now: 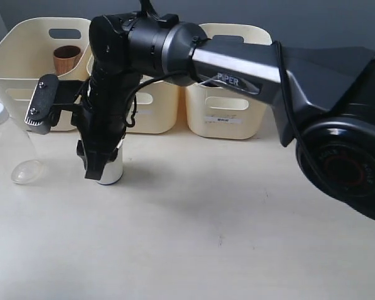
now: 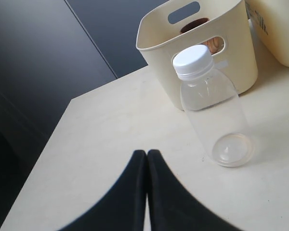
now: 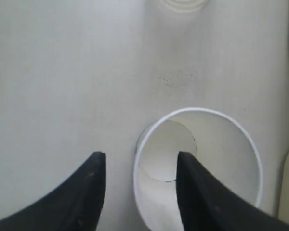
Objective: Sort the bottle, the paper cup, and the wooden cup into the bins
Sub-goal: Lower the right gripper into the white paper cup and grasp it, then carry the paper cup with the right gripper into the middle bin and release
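The paper cup (image 1: 115, 166) needs to go base-first into the middle bin. My right gripper will next pick up the paper cup by its side at the rim, with one finger inside, to lower it there.
The white paper cup (image 1: 115, 166) stands upright on the table in front of the bins. My right gripper (image 1: 97, 170) reaches across and hangs over it, pointing down. In the right wrist view that gripper (image 3: 140, 157) is open and straddles the wall of the paper cup (image 3: 216, 144), one finger inside the mouth and one outside. The clear bottle (image 1: 9, 147) with its white cap stands at the far left. The wooden cup (image 1: 67, 59) sits inside the left bin (image 1: 15, 69). My left gripper (image 2: 147, 154) is shut and empty, short of the bottle (image 2: 212, 108).
The middle bin (image 1: 157, 106) and the right bin (image 1: 228, 94) stand in a row at the back, partly hidden by the right arm. The table's edge (image 2: 53, 139) runs close beside the left gripper, and the left bin (image 2: 159, 62) stands behind the bottle.
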Controlling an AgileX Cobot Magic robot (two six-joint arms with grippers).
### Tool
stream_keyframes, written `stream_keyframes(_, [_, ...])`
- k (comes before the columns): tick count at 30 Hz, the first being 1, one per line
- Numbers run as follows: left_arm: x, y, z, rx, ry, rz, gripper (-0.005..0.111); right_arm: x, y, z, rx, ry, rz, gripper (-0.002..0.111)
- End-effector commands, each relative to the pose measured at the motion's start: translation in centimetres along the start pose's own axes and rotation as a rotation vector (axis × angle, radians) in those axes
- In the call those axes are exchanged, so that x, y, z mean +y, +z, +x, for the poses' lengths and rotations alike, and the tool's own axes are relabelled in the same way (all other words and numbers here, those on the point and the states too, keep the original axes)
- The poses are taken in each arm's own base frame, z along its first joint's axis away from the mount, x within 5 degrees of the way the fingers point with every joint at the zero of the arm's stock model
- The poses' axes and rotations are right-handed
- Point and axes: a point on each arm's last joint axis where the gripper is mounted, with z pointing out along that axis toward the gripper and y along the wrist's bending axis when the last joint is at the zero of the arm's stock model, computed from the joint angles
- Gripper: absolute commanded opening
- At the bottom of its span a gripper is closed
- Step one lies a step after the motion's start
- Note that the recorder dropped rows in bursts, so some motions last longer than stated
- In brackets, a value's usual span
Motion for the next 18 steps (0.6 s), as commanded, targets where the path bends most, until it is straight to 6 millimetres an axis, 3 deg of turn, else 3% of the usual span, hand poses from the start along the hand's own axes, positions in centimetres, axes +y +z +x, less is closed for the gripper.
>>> stream_keyframes(1, [-0.1, 0.0, 0.0, -0.009, -0.009, 0.006, 0.000, 0.0, 1.6, 0.7, 0.037, -0.004, -0.023, 0.045])
stream_keyframes(3, [-0.1, 0.0, 0.0, -0.009, -0.009, 0.006, 0.000, 0.0, 2.0, 0.9, 0.053, -0.007, -0.028, 0.041])
stream_keyframes(7, [-0.1, 0.0, 0.0, -0.009, -0.009, 0.006, 0.000, 0.1, 1.3, 0.5, 0.047, -0.022, -0.005, 0.000])
stream_keyframes(11, [-0.1, 0.0, 0.0, -0.009, -0.009, 0.006, 0.000, 0.1, -2.7, -0.9, 0.000, -0.061, 0.076, 0.000])
stream_keyframes(18, [-0.1, 0.0, 0.0, -0.009, -0.009, 0.006, 0.000, -0.8, -12.5, -2.8, -0.166, -0.064, 0.284, 0.000])
